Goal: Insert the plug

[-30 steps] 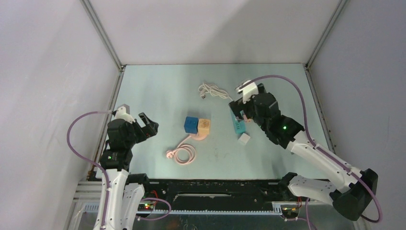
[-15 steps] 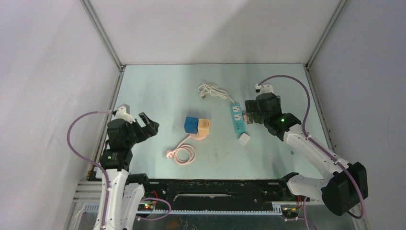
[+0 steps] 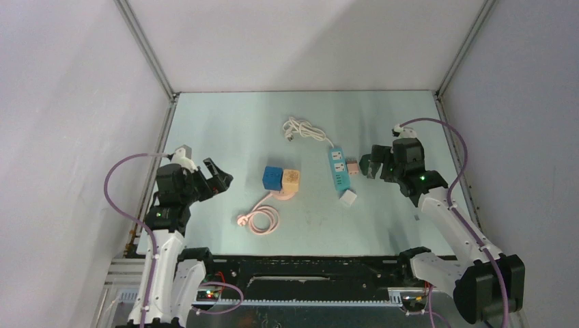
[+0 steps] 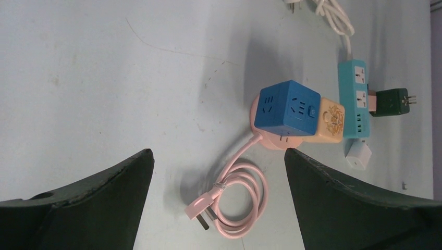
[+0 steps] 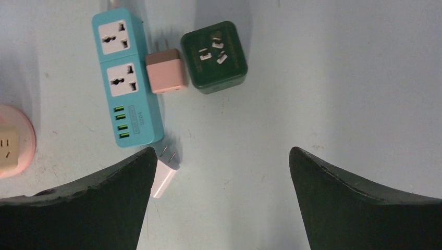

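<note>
Next, my right gripper grabs the dark green adapter cube by opposite sides, so its prongs and other sides stay free to hand over for inserting.
A teal power strip (image 3: 337, 168) lies mid-table; it also shows in the right wrist view (image 5: 126, 78). A small pink plug adapter (image 5: 166, 72) lies against the strip's side, prongs showing, not in a socket. A dark green adapter cube (image 5: 214, 57) lies beside it, prongs up. A white charger plug (image 5: 164, 174) lies below the strip's end. My right gripper (image 3: 374, 167) is open and empty just right of these; its left finger (image 5: 104, 208) is near the white charger. My left gripper (image 3: 217, 179) is open and empty, left of the blue cube socket (image 4: 288, 108).
A beige cube socket (image 4: 329, 121) sits beside the blue one on a pink base, with a coiled pink cord (image 4: 237, 200) ending in a pink plug (image 4: 200, 212). A white cable (image 3: 304, 130) lies behind the strip. Enclosure walls stand on three sides.
My right gripper has drawn back to the right, off the power strip, uncovering the pink adapter beside the strip. My left arm has shifted slightly.
</note>
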Controlling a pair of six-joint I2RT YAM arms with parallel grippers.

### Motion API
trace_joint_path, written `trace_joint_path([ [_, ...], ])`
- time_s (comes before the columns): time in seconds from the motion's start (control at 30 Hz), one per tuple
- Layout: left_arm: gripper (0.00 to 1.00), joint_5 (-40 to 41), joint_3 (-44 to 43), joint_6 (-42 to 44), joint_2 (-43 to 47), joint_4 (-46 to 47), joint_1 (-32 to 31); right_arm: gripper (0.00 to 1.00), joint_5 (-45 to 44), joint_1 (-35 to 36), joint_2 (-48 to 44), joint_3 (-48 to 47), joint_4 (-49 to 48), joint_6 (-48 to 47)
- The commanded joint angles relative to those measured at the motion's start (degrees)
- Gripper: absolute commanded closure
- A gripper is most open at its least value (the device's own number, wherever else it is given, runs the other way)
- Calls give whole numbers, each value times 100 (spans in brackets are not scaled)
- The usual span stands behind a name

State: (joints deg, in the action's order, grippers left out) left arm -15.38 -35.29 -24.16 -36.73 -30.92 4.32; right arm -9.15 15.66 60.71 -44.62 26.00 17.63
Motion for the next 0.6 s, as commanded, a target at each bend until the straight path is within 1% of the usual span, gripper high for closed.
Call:
trace_joint_path([
  [0.0,2,-325,-115,-94,-356,106,49,0,461,-452,46,15,-145,68],
  [0.07,2,-326,-167,-88,-531,13,31,0,483,-556,192,15,-204,-41],
  [0.17,2,17,-259,-30,-665,-192,-128,0,675,-634,574,-53,-373,-219],
  [0.3,2,256,-271,-21,-643,-247,-529,1,711,-644,1449,-615,-248,-384],
  [0.37,2,310,-277,-10,-638,-270,-681,3,818,-643,1930,-954,-161,-494],
  [0.57,2,179,-264,12,-659,-244,-750,5,853,-648,2947,-1730,-115,-690],
])
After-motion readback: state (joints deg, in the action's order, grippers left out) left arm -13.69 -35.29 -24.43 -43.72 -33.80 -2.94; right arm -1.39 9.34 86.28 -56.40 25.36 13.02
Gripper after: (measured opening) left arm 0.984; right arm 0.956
